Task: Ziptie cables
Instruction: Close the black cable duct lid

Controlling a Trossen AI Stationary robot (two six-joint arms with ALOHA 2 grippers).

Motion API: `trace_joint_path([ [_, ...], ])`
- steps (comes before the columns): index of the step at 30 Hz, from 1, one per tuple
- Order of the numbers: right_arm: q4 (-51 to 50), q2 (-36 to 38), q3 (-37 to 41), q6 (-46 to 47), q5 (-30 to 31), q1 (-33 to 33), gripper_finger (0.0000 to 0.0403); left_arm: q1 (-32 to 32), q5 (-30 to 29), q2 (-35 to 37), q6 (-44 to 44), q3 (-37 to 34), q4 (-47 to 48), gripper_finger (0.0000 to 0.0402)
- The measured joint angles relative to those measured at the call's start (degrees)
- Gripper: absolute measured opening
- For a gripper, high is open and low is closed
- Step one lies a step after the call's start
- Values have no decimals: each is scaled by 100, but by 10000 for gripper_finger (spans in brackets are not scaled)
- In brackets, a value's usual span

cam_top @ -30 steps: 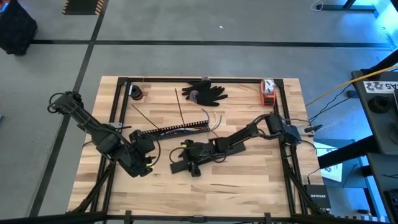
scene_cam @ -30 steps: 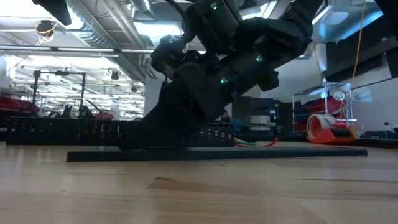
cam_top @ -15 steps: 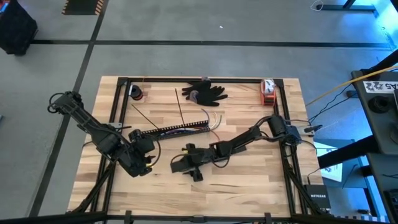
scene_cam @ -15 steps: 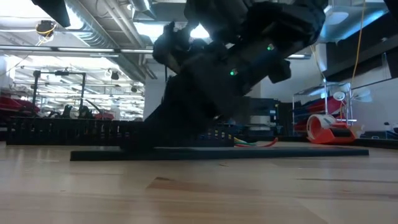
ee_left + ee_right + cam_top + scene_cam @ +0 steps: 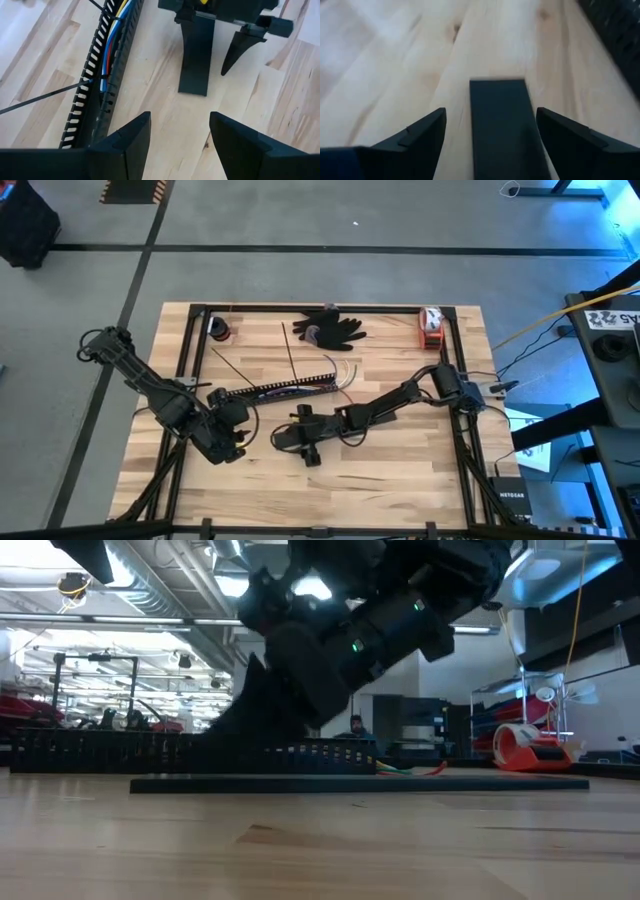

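Observation:
My right gripper should next grab the flat black piece by its square end (image 5: 503, 112) so that it can cover the cables in the comb-slotted bar.
The cables (image 5: 345, 372) are thin curved wires that stick out of the right end of the long comb-slotted bar (image 5: 275, 388). In the left wrist view the coloured cables (image 5: 107, 55) run along inside the bar. Two thin dark zipties (image 5: 290, 348) (image 5: 230, 365) sit in the bar, their tails sticking out beyond it. My right gripper (image 5: 287, 438) (image 5: 490, 112) is open over a flat black strip (image 5: 500, 115), one finger on either side of it and apart from it. The strip (image 5: 350, 783) lies flat on the table. My left gripper (image 5: 230, 435) (image 5: 180, 117) is open, near the table's left, facing the strip.
A black glove (image 5: 332, 328) lies at the far edge, with an orange tape dispenser (image 5: 430, 326) at the far right and a small round item (image 5: 220, 330) at the far left. A black frame (image 5: 320, 308) rims the table. Bare wood (image 5: 380, 480) lies near the front edge.
My right gripper has risen from the tabletop and now hangs a little above the flat black strip, which stays flat on the wood. The left arm has kept still.

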State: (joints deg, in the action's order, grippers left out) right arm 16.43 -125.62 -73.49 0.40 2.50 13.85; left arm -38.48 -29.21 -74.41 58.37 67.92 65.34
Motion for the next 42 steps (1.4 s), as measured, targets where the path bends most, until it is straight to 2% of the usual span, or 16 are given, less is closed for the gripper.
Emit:
trace_joint_path([
  [5,-281,-58,-27,-70,10,-11,303,0,2,0,85,0,-2,196],
  [13,-166,-264,-55,-91,145,-46,303,0,2,0,125,0,-2,196],
  [25,-422,-49,-346,-215,219,-137,303,0,6,0,275,-2,-2,196],
  [28,-669,-169,-328,-209,165,-201,303,0,7,0,290,-2,0,196],
  [34,-544,-421,-368,-141,-246,-274,303,0,7,0,295,-2,-1,196],
  [42,-618,-461,-368,-34,-455,-275,303,0,7,0,312,-2,-4,196],
])
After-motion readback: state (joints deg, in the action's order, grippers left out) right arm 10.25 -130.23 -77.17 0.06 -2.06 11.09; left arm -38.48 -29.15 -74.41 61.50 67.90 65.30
